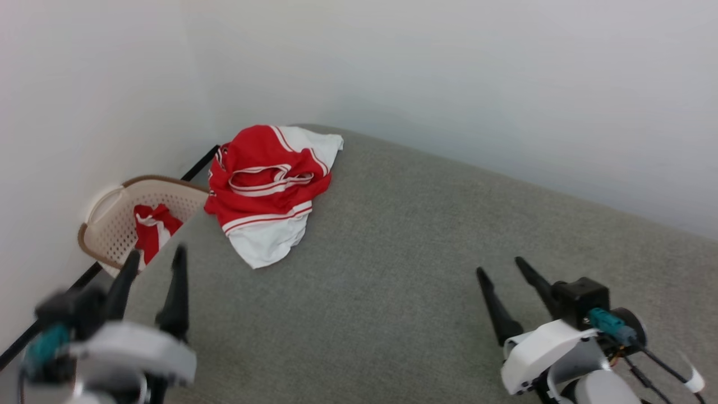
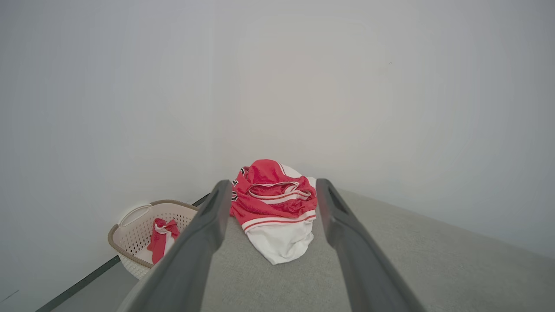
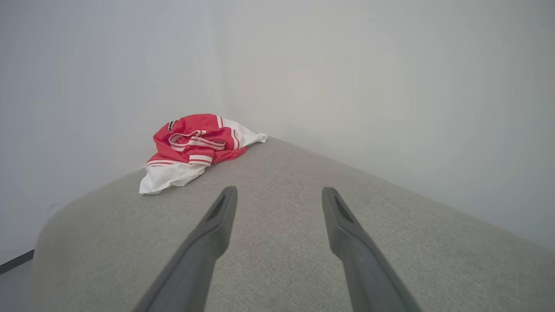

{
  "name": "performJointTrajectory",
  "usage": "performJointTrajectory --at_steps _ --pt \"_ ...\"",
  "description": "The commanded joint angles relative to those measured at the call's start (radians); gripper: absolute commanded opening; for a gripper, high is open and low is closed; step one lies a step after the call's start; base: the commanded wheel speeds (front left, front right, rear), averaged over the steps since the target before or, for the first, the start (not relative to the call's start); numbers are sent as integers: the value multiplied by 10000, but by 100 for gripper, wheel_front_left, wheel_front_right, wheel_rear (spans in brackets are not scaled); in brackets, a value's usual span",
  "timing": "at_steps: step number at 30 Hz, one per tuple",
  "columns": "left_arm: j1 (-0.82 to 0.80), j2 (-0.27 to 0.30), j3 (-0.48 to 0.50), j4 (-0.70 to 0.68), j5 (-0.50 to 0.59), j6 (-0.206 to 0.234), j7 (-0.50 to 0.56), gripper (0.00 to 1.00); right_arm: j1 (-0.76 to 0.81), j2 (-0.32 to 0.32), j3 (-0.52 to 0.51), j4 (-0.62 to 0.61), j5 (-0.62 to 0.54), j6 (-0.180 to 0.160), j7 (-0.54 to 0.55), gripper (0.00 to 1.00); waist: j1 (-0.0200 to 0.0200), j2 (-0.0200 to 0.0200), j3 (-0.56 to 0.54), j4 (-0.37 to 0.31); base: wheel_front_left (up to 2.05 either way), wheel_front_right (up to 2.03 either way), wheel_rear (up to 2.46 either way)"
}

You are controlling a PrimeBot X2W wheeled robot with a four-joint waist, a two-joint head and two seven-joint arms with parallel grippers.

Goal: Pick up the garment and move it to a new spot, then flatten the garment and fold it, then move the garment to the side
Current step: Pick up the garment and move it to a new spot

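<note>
The garment needs to go to a new spot and be flattened, so my left gripper should grip its striped collar next.
The garment [image 1: 269, 185], a red jersey shirt with white sleeves and striped trim, lies crumpled at the far left corner of the grey padded surface [image 1: 404, 269]. It also appears in the left wrist view as the garment [image 2: 275, 208] and in the right wrist view as the garment [image 3: 195, 147]. A bit of black lettering peeks at its far edge. My left gripper [image 1: 156, 257] hovers open at the lower left, well short of the shirt. My right gripper [image 1: 500, 268] is open at the lower right, far from it. Both hold nothing.
A beige laundry basket [image 1: 115, 216] stands on the floor off the surface's left edge, holding a smaller red-and-white cloth [image 1: 152, 227]. White walls close the corner behind the shirt. A dark baseboard [image 1: 50, 314] runs along the left wall.
</note>
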Motion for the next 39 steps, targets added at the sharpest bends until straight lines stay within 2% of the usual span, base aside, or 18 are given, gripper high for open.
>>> performJointTrajectory --at_steps 1,4,11,19,23,31,39 --pt "-147 31 -26 10 -57 -88 41 100 82 -45 -56 -45 -53 1 11 100 0 0 116 77 0 0 0" --pt "-1158 356 -129 332 -334 -367 858 100 177 -145 -323 -329 -244 1 176 100 0 0 533 70 0 0 0" --pt "-3619 799 53 1552 -1368 -895 2196 100 -320 -569 -616 -1477 -653 1 811 100 0 0 2259 -639 0 0 0" --pt "-6063 1466 -19 3766 -2468 -1382 3861 100 -852 -1081 -909 -2890 -934 -1 1473 100 0 0 4321 -1465 0 0 0" --pt "-7176 1750 -164 4881 -2782 -1464 4574 100 -1105 -1202 -936 -3493 -1022 1 1706 100 0 0 5187 -1797 0 0 0" --pt "-8747 1914 -660 7192 -3119 -1547 5958 100 -1344 -1328 -980 -4361 -1120 1 1997 100 0 0 6285 -2202 0 0 0" --pt "-9551 1763 -1104 9285 -2853 -1544 6082 100 -1410 -1358 -884 -4809 -1145 1 2180 100 0 0 6761 -2469 0 0 0"
